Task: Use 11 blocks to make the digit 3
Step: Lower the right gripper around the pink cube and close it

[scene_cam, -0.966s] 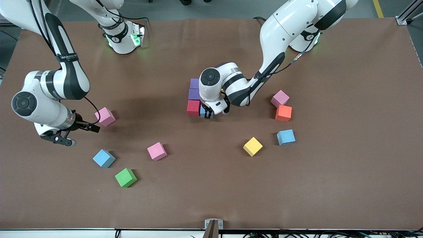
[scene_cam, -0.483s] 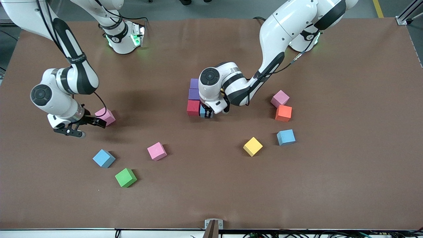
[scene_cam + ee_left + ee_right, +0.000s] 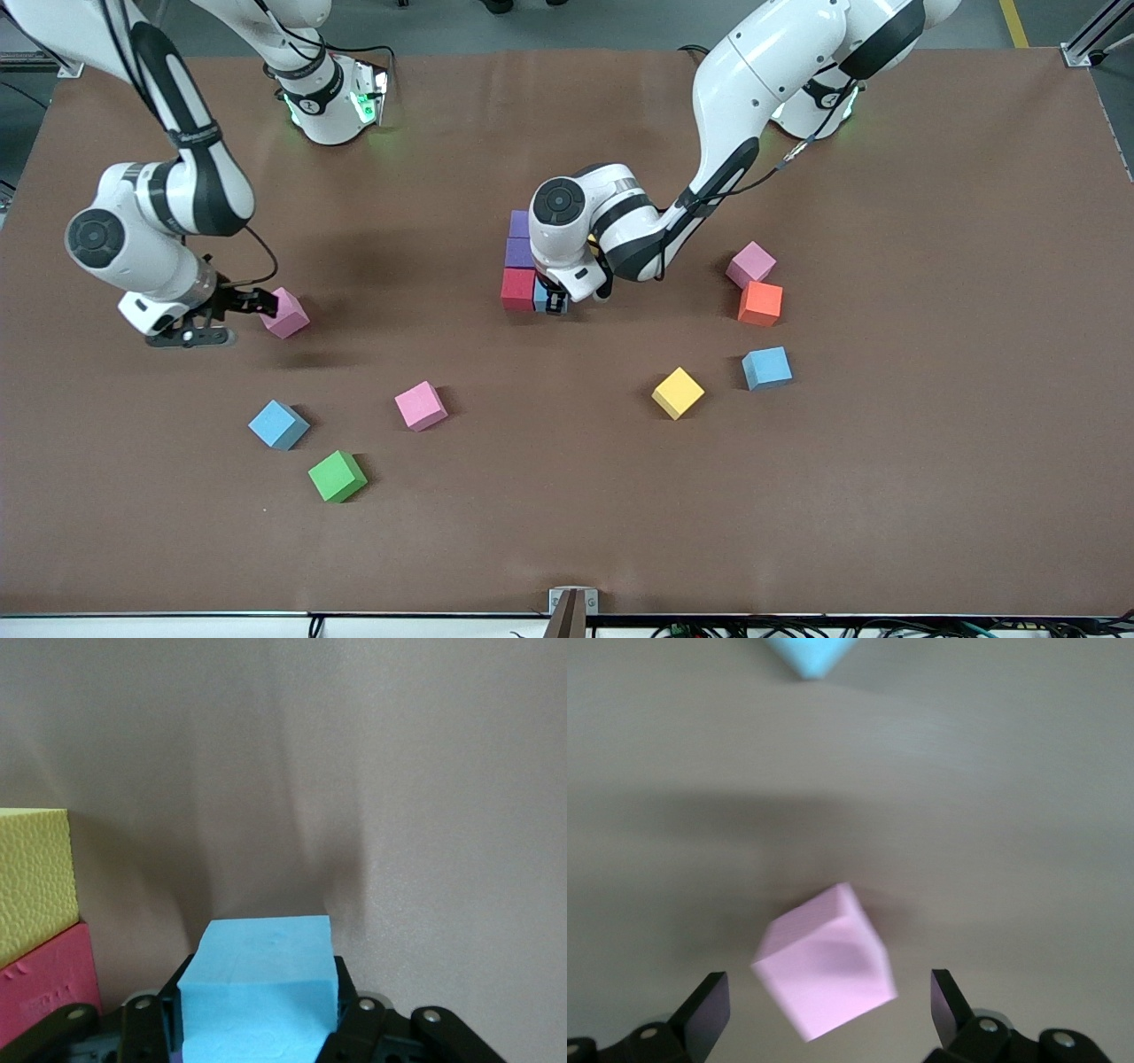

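Note:
I need to grab the opposite sides of the pink block with my right gripper next, so that I can build the digit onward from the red block [image 3: 518,289].
My left gripper [image 3: 554,302] is shut on a light blue block [image 3: 262,967], held low beside the red block [image 3: 518,289] in the middle of the table. Two purple blocks [image 3: 520,252] line up with the red one, farther from the front camera. The left wrist view shows another red block [image 3: 40,985] with a yellow block [image 3: 31,886] beside it. My right gripper [image 3: 252,310] is open at a pink block [image 3: 287,315] toward the right arm's end. In the right wrist view this pink block [image 3: 824,973] lies turned at an angle between the spread fingers [image 3: 709,1003].
Loose blocks toward the right arm's end: pink [image 3: 420,405], light blue [image 3: 278,424] and a green cube [image 3: 337,476]. Toward the left arm's end lie a yellow [image 3: 678,392], a light blue [image 3: 766,368], an orange [image 3: 760,303] and a pink block [image 3: 751,264].
My right arm has swung in toward the pink block and its open fingers now flank it. The left gripper has stayed almost still with the light blue block.

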Motion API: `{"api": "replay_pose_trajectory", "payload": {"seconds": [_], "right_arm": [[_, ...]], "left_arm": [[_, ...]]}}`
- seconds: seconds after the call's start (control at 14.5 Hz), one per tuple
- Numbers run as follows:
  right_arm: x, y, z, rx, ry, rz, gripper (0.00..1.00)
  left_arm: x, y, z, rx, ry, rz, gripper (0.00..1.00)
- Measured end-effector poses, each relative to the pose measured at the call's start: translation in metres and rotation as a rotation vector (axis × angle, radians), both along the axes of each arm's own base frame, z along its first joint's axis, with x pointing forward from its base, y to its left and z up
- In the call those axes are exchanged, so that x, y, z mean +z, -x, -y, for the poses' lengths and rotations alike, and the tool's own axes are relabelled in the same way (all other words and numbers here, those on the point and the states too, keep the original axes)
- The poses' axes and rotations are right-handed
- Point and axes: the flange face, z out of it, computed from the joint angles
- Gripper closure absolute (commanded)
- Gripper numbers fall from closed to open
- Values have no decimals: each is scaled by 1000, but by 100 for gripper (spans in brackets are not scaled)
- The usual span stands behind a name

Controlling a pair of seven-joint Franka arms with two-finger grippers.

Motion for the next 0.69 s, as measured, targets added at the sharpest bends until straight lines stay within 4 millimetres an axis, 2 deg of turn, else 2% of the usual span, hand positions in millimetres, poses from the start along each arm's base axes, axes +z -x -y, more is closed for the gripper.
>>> {"api": "replay_pose_trajectory", "payload": {"seconds": [0.14, 0.21, 0.28, 0.41, 0.48, 0.69], "right_arm": [[9, 4, -22, 139, -2, -9, 0], [10, 5, -22, 185, -5, -15, 0], [8, 7, -16, 219, -9, -23, 0], [0, 12, -5, 274, -20, -46, 0], [-6, 14, -1, 291, -25, -56, 0], [-29, 17, -1, 309, -41, -67, 0]], "left_arm": [[0, 1, 0, -1, 0, 0, 62], [0, 1, 0, -1, 0, 0, 59], [0, 1, 0, -1, 0, 0, 50], [0, 1, 1, -1, 0, 0, 6], [-2, 1, 0, -2, -2, -2, 0], [-17, 6, 1, -6, -13, -22, 0]]}}
